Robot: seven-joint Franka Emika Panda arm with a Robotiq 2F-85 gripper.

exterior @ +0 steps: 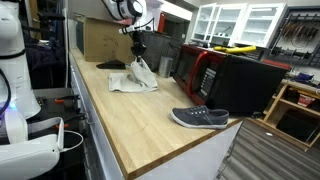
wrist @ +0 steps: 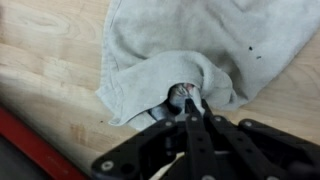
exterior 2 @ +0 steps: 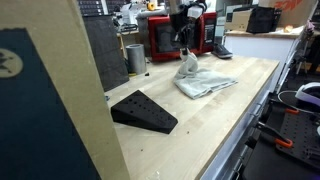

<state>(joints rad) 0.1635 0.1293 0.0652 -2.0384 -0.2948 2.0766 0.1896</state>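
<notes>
The raised fold has its highest point above and beside the flat cloth. I need to carry the fold back and to my left over that cloth before my gripper lets go of it.
A pale grey cloth (exterior: pixel 133 78) lies on the wooden counter (exterior: pixel 150 115), one part pulled up into a peak. My gripper (exterior: pixel 138 52) hangs over it, shut on that raised fold. In the wrist view the black fingers (wrist: pixel 192 108) are pinched together on the cloth (wrist: pixel 190 45), which drapes away from them over the wood. In an exterior view the gripper (exterior 2: pixel 184 45) lifts the cloth (exterior 2: pixel 203 82) in front of the red microwave (exterior 2: pixel 168 38).
A grey shoe (exterior: pixel 200 118) lies near the counter's front corner. A red and black microwave (exterior: pixel 215 75) stands against the wall side. A cardboard box (exterior: pixel 100 38) sits at the far end. A black wedge (exterior 2: pixel 143 110) and a metal cup (exterior 2: pixel 135 58) stand on the counter.
</notes>
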